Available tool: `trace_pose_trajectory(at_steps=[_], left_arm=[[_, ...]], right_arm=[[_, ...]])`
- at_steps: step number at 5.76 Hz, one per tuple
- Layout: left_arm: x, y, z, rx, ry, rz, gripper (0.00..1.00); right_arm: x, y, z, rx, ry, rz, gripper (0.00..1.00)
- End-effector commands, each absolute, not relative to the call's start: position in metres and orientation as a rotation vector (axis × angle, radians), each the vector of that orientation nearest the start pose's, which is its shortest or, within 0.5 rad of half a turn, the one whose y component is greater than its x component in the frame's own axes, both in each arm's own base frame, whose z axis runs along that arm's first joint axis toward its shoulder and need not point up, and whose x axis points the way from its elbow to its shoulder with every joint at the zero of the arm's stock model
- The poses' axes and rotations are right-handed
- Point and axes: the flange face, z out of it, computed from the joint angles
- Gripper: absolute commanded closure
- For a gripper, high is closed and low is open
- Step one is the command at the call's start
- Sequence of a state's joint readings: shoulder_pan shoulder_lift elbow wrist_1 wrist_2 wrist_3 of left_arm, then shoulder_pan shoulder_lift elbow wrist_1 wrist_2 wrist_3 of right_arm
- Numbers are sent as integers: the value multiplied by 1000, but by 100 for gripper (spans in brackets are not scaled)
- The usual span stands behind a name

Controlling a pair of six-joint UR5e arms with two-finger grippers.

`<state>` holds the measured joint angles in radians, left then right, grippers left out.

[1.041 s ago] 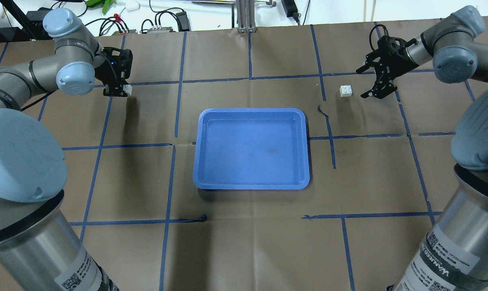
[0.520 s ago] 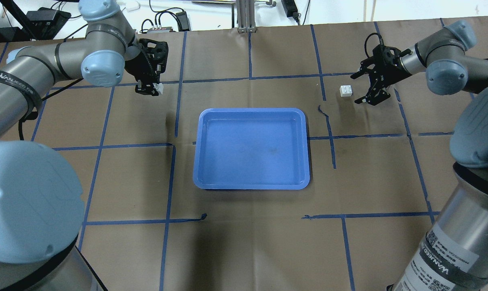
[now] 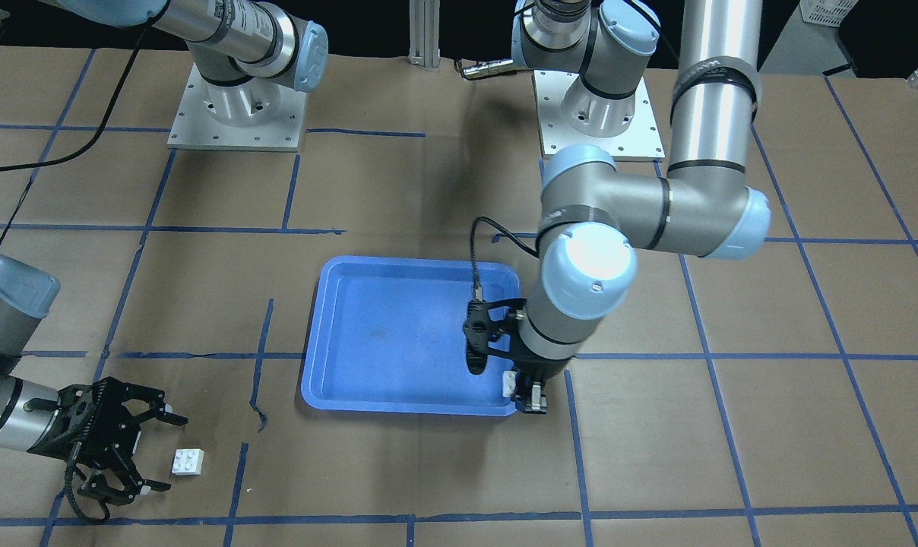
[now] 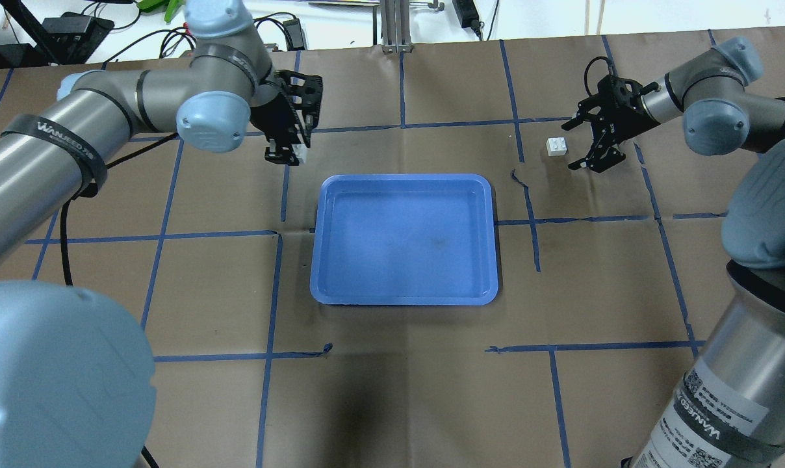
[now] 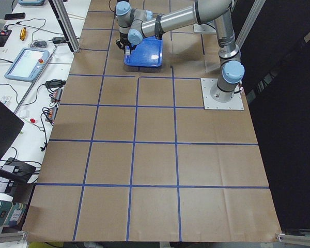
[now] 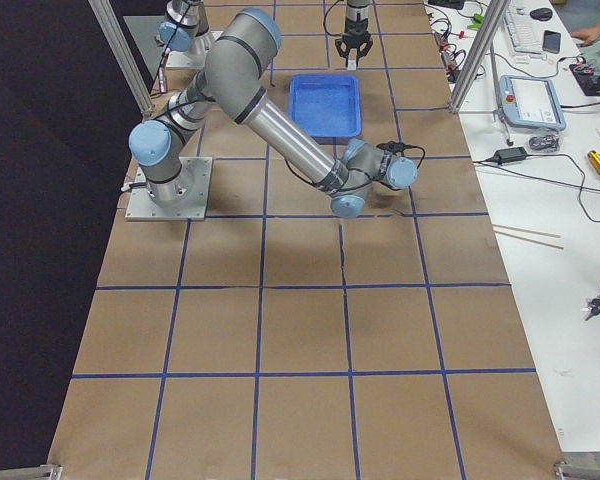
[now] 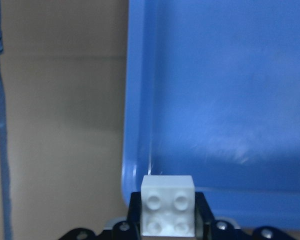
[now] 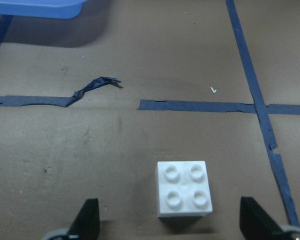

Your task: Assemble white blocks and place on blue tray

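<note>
My right gripper grabs the other white block by its plain sides next, since those sides face its open fingers.
The blue tray (image 4: 405, 240) lies at the table's middle, with nothing in it. My left gripper (image 4: 287, 156) is shut on one white block (image 4: 299, 155) and holds it just off the tray's far left corner. In the left wrist view the block (image 7: 168, 205) sits studs-up between the fingers, over the tray's rim (image 7: 135, 125). The other white block (image 4: 556, 146) lies on the paper to the tray's far right. My right gripper (image 4: 572, 144) is open beside it, apart from it. In the right wrist view this block (image 8: 183, 189) lies between the spread fingers (image 8: 87, 220).
Blue tape lines cross the brown paper, with a torn curl of tape (image 4: 517, 177) between the tray and the loose block. An aluminium post (image 4: 392, 26) and cables (image 4: 256, 32) stand along the far edge.
My left arm has swung right with its white block, from the far left to the tray's far left corner. My right gripper has edged left toward the loose block, still open.
</note>
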<state>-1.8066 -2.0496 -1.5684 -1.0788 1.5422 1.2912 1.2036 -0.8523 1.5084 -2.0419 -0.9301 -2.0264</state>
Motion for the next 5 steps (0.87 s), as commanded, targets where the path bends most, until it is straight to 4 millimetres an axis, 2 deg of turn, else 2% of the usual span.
trace_pose_trajectory(at_steps=[1, 3, 4, 5], left_arm=[[-341, -549, 236, 2093, 2373, -14, 100], [-345, -522, 194, 2135, 2374, 96, 100], [-361, -506, 193, 2172, 2334, 102, 100], [-365, -508, 182, 2175, 2328, 86, 99]], right_arm=[[-61, -698, 147, -1902, 1844, -727, 16], [-61, -699, 148, -1903, 1846, -729, 34], [-61, -699, 148, -1903, 1846, -729, 43], [-61, -699, 148, -1903, 1846, -729, 52]])
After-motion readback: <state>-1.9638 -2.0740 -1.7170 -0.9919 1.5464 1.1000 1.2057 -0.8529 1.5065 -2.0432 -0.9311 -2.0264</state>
